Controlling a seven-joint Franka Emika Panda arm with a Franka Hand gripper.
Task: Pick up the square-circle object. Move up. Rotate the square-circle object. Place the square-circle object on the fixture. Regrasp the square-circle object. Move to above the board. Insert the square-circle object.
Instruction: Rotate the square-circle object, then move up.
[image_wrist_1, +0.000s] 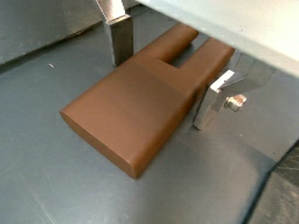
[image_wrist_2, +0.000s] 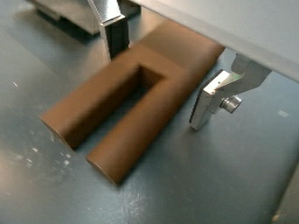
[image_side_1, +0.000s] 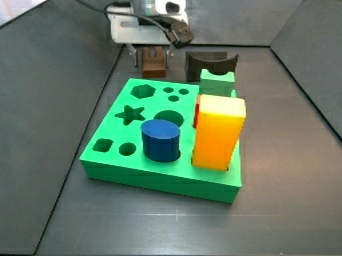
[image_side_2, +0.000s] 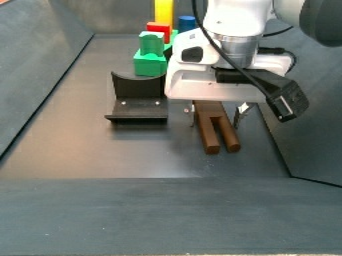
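Observation:
I need to grab the square-circle object around its middle (image_side_1: 154, 61) (image_wrist_1: 163, 80) with my gripper next, so I can lift it and rotate it.
The square-circle object (image_wrist_1: 135, 114) is a brown forked block with two prongs, lying flat on the grey floor. It shows in both wrist views (image_wrist_2: 117, 114) and both side views (image_side_1: 155, 68) (image_side_2: 218, 132). My gripper (image_wrist_1: 163, 92) is low over it and open, one silver finger (image_wrist_1: 121, 39) on each side of the square-circle object and a sliver of floor showing by the far finger (image_wrist_2: 211, 101). The dark fixture (image_side_2: 138, 100) stands beside the square-circle object, apart from it. The green board (image_side_1: 127, 150) lies further off.
A blue cylinder (image_side_1: 163, 138) and a tall yellow-orange block (image_side_1: 221, 130) stand in the board. The fixture (image_side_1: 210, 65) sits just behind the board. Grey walls (image_side_2: 54, 70) close in the workspace on both sides.

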